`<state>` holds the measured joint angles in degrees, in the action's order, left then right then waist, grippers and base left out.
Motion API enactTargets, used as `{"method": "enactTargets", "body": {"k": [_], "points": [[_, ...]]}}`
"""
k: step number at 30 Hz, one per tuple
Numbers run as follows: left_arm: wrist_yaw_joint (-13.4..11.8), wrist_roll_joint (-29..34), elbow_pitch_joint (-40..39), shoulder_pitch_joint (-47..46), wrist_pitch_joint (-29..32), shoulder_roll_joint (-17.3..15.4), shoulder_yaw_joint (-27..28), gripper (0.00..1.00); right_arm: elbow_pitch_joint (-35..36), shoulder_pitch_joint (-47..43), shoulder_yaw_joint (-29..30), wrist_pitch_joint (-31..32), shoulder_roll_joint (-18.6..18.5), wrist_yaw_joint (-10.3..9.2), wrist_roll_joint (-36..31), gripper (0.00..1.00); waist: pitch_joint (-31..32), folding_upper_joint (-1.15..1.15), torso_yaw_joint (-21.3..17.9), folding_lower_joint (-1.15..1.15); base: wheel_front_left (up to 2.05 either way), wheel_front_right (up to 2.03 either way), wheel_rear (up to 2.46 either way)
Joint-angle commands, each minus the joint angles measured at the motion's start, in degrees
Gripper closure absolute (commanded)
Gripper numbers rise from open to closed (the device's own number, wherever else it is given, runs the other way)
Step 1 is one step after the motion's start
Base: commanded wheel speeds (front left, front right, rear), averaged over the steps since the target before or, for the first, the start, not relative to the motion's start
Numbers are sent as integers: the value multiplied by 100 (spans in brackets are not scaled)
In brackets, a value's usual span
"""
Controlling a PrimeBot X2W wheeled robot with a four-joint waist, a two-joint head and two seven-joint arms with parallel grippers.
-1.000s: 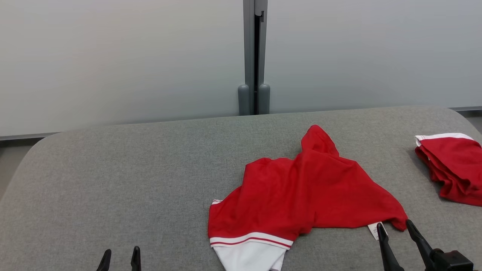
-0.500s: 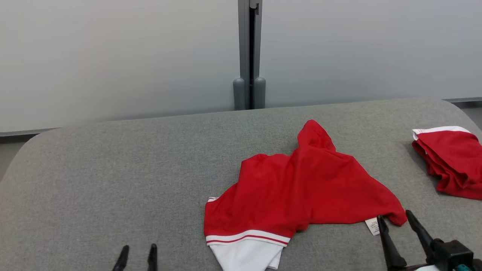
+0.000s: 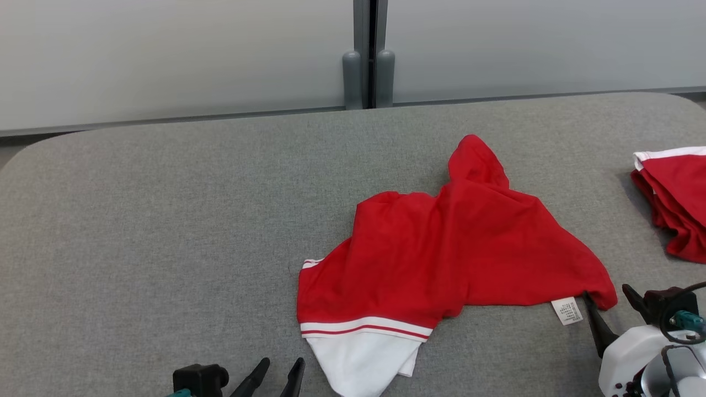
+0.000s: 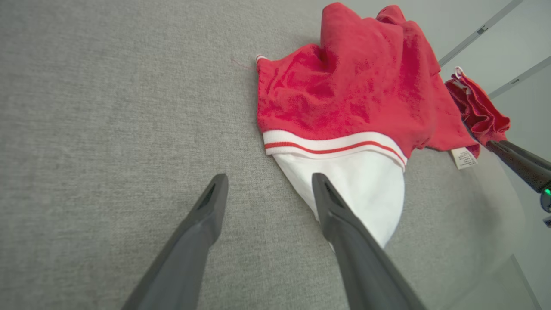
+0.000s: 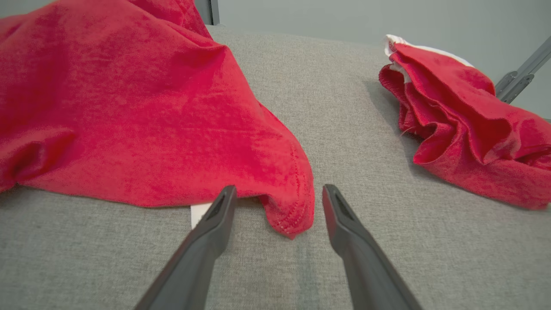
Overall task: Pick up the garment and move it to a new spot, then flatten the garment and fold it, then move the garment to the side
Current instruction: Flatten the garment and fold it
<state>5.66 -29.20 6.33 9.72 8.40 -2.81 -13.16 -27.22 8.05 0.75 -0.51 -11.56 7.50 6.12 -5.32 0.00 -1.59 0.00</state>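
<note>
The red garment needs to be flattened and folded, so the right gripper should next grab it by its hem corner (image 5: 289, 217) beside the white label (image 3: 567, 310).
The garment (image 3: 452, 248) is red with a white, red-striped band (image 3: 364, 353) and lies crumpled right of centre on the grey padded table (image 3: 165, 220). A white label (image 3: 567, 310) sticks out at its near right corner. My right gripper (image 3: 606, 293) is open at that corner, and in the right wrist view the red corner (image 5: 292, 211) lies between the open fingers of the gripper (image 5: 280, 189). My left gripper (image 3: 281, 364) is open just left of the white band. In the left wrist view the left gripper (image 4: 269, 181) has its right finger over the band's edge (image 4: 366, 181).
A second red and white garment (image 3: 675, 193) lies bunched at the table's right edge, also seen in the right wrist view (image 5: 465, 125). A grey wall with a vertical post (image 3: 368, 55) stands behind the table. The table's near edge is close below both grippers.
The head camera has tilted down. My left gripper has come right toward the white band. My right gripper has come up to the garment's near right corner. The garment has not moved.
</note>
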Motion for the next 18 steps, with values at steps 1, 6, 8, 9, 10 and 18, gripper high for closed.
{"method": "enactTargets", "body": {"k": [1,6,8,9,10,18], "points": [[4,-39,-50,-158,6,-21,-12,0,-43,111,6,-1,-53,-2,19,0,-188,0,47,0,0,0,0],[78,-226,-134,-406,129,-22,-193,0,-221,319,3,-17,2,-2,24,0,-449,0,62,0,0,0,0],[88,-282,-149,-509,160,-21,-255,0,-273,362,-23,-44,16,-2,12,0,-516,0,46,0,0,0,0],[94,-320,-154,-552,191,-21,-291,0,-297,390,-31,-70,24,-2,8,0,-546,0,36,0,0,0,0],[98,-361,-152,-578,199,-20,-309,0,-318,408,-37,-86,31,-2,4,0,-565,0,26,0,0,0,0],[35,-418,-49,-616,490,-85,-477,0,-468,521,-165,-209,63,-2,56,0,-717,0,-101,0,0,0,0]]}}
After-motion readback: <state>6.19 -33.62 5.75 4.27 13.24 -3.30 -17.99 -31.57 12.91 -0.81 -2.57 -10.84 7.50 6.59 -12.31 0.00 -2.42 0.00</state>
